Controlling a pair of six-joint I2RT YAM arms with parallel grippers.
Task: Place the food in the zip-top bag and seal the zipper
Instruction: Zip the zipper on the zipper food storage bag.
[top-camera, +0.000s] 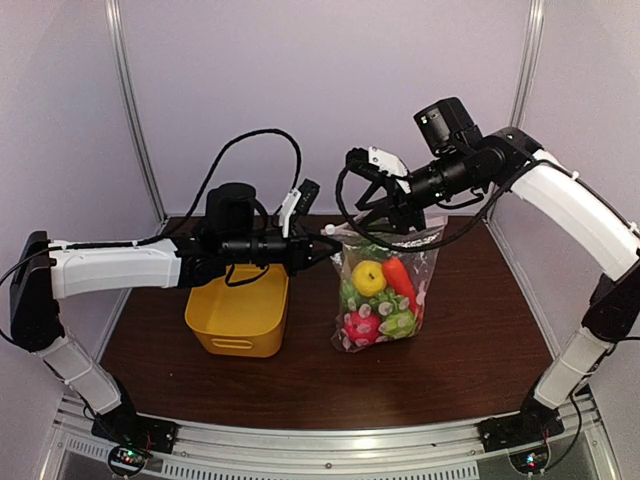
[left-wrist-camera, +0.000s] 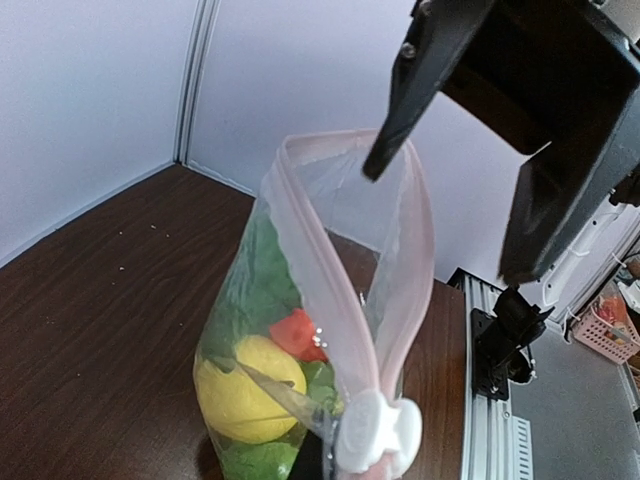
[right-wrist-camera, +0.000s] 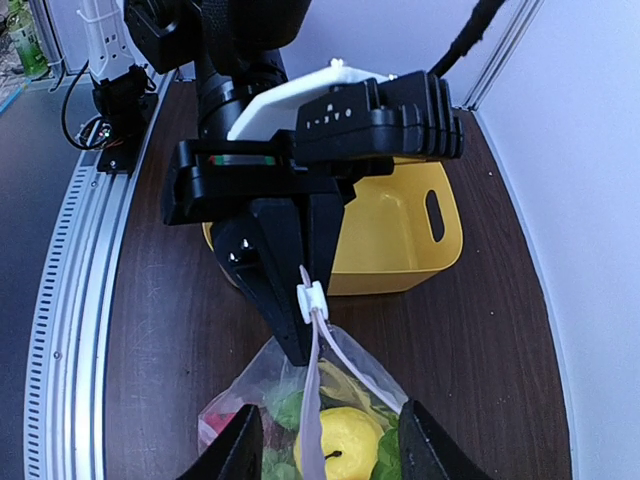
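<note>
My right gripper takes hold of the white slider (right-wrist-camera: 312, 300) next, fingers astride the zipper, and slides it along to seal the bag's opening.
The zip-top bag (top-camera: 385, 290) stands upright on the table with the food inside: a yellow fruit (top-camera: 369, 277), an orange carrot (top-camera: 399, 280), and red and green pieces below. My left gripper (top-camera: 322, 248) is shut on the bag's left top corner, at the end of the zipper (left-wrist-camera: 320, 290), just behind the white slider (right-wrist-camera: 312, 300). The zipper's two strips stand apart, so the mouth is open. My right gripper (top-camera: 385, 228) is open at the bag's top, with its fingers (right-wrist-camera: 235, 450) on either side of the mouth.
A yellow plastic basket (top-camera: 240, 310) stands left of the bag, under my left arm, and looks empty in the right wrist view (right-wrist-camera: 400, 235). Walls close in the back and sides. A metal rail (top-camera: 320, 440) runs along the near table edge.
</note>
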